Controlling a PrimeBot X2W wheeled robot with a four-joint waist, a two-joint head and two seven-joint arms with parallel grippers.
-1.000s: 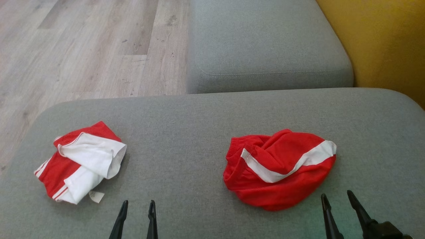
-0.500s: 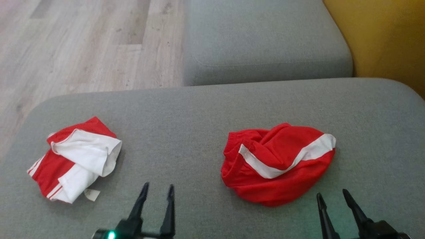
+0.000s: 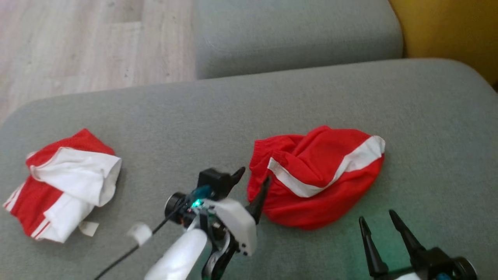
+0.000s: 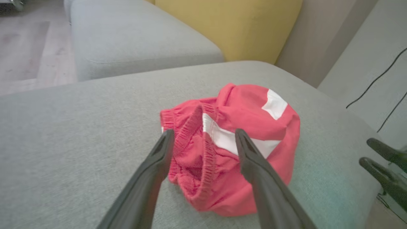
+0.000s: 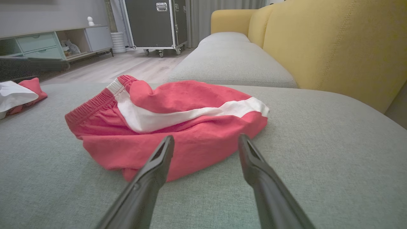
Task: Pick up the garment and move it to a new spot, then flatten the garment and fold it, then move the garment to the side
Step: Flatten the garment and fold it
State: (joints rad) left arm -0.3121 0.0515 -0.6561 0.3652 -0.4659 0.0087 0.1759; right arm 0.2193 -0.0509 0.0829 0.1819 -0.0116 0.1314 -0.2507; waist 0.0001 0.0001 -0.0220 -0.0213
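Note:
My left gripper grips the garment by the ribbed waistband edge point(image 3: 270, 162) at the stripe's end next, as that edge stands up while the red cloth point(image 3: 317, 207) lies slack.
The garment point(image 3: 323, 175) is a crumpled pair of red shorts with a white stripe, lying on the grey couch cushion point(image 3: 186, 116). My left gripper point(image 3: 253, 175) is open at the shorts' left edge, one fingertip touching or almost touching the cloth. In the left wrist view the elastic waistband of the garment point(image 4: 244, 101) sits between and just beyond the left gripper point(image 4: 203, 132). My right gripper point(image 3: 376, 216) is open with nothing in it, a little short of the shorts' near right edge. The right wrist view has the right gripper point(image 5: 206, 137) pointing at the garment point(image 5: 178, 95).
A second red and white garment point(image 3: 66, 182) lies bunched at the cushion's left end, also seen as cloth point(image 5: 16, 92). Another grey cushion point(image 3: 295, 31) lies beyond, a yellow backrest point(image 3: 447, 27) on the right, wood floor point(image 3: 78, 39) at far left.
My left arm has reached forward and to the right, up to the shorts' left edge. The head camera has shifted, so everything sits higher and further left. The right gripper has stayed put.

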